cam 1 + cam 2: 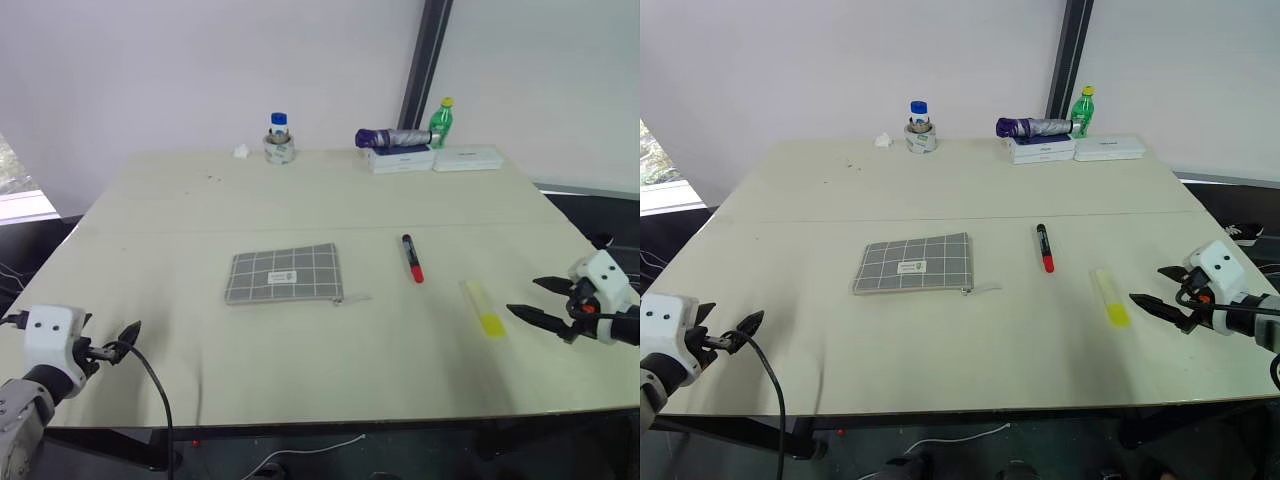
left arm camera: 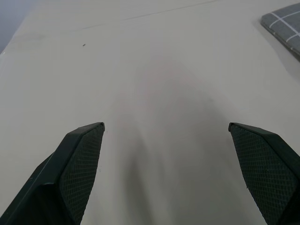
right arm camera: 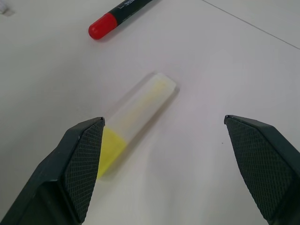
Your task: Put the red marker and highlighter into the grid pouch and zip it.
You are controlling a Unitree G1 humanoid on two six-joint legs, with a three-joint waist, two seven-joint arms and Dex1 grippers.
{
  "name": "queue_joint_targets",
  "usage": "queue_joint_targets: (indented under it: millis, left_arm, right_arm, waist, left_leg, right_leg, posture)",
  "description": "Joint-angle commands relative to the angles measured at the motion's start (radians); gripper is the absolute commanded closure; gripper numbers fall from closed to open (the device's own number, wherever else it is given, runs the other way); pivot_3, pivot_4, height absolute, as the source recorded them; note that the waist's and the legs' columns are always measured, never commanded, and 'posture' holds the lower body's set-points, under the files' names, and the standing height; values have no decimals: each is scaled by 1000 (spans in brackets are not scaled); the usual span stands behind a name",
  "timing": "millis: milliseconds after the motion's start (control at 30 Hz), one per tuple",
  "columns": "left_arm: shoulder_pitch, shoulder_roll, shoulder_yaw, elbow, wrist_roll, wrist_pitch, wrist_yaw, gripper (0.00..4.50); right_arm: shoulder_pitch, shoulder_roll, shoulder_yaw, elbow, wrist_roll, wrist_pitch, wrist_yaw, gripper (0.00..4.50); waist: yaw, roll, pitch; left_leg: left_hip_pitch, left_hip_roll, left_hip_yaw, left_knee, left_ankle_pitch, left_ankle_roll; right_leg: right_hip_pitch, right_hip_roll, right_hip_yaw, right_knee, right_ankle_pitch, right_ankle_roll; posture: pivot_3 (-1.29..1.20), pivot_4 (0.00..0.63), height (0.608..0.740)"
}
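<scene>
My left gripper grips the grid pouch by its thin zipper edge (image 1: 268,301) next, since its checked side (image 1: 285,274) lies flat, broader than my fingers open.
The grid pouch (image 1: 284,274) lies flat at the table's middle, its zipper edge toward me and the pull (image 1: 352,298) sticking out at its right corner. To its right lies the red marker (image 1: 411,258), red end toward me. Further right and nearer lies the yellow highlighter (image 1: 483,307), yellow cap toward me. My right gripper (image 1: 525,297) hovers open just right of the highlighter, pointing at it; in the right wrist view the highlighter (image 3: 136,117) lies ahead by one finger. My left gripper (image 1: 122,343) is open near the table's front left edge, far from the pouch (image 2: 283,23).
Along the far edge stand a blue-capped jar on a tape roll (image 1: 279,140), a folded purple umbrella (image 1: 392,138) on white boxes (image 1: 468,158), a green bottle (image 1: 441,122) and a crumpled tissue (image 1: 241,152). A black cable (image 1: 155,390) hangs from my left hand.
</scene>
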Motion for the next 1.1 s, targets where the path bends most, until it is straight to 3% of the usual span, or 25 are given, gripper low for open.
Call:
queue_joint_targets:
  millis: [33,300,633,767,900,967,1100]
  left_arm:
    - [-6,9,24,-10,-1,-8,7,2]
    - [-8,4,2,-21,1,-15,2,2]
    - [-63,41,-142,18,154,-205,-28,2]
    - [-106,76,-201,90,234,-305,-50,0]
    - [-166,123,-280,204,338,-444,-58,0]
    - [-203,151,-328,273,403,-527,-61,0]
    - [-288,195,-428,419,501,-692,-72,0]
  right_arm:
    - [-18,-11,-11,-7,4,-18,5,232]
    - [-72,-1,9,0,-17,-38,-29,232]
    - [-213,169,137,-297,27,103,-165,232]
    - [-263,246,227,-350,-19,178,-257,1513]
    - [-333,361,332,-340,-69,260,-364,3660]
    - [-363,417,378,-309,-107,276,-414,4477]
    - [-415,505,432,-244,-170,297,-499,4477]
  waist:
    - [0,0,0]
    - [-1,0,0]
    - [2,0,0]
    - [0,0,0]
    - [-3,0,0]
    - [-3,0,0]
    - [-2,1,0]
  left_leg:
    - [0,0,0,0,0,0]
    - [0,0,0,0,0,0]
    - [0,1,1,0,0,0]
    - [0,0,1,0,0,0]
    - [0,1,1,0,0,0]
    - [0,1,1,-1,0,0]
    - [0,0,3,-3,0,0]
  right_leg:
    - [0,0,0,0,0,0]
    - [0,2,0,0,1,2]
    - [-1,3,1,0,2,2]
    - [-1,3,1,0,2,2]
    - [-2,3,2,1,2,1]
    - [-3,3,2,1,2,1]
    - [-6,3,2,2,5,5]
  posture:
    - [0,150,740]
    - [0,150,740]
    - [0,150,740]
    - [0,150,740]
    - [0,150,740]
    - [0,150,740]
    - [0,150,740]
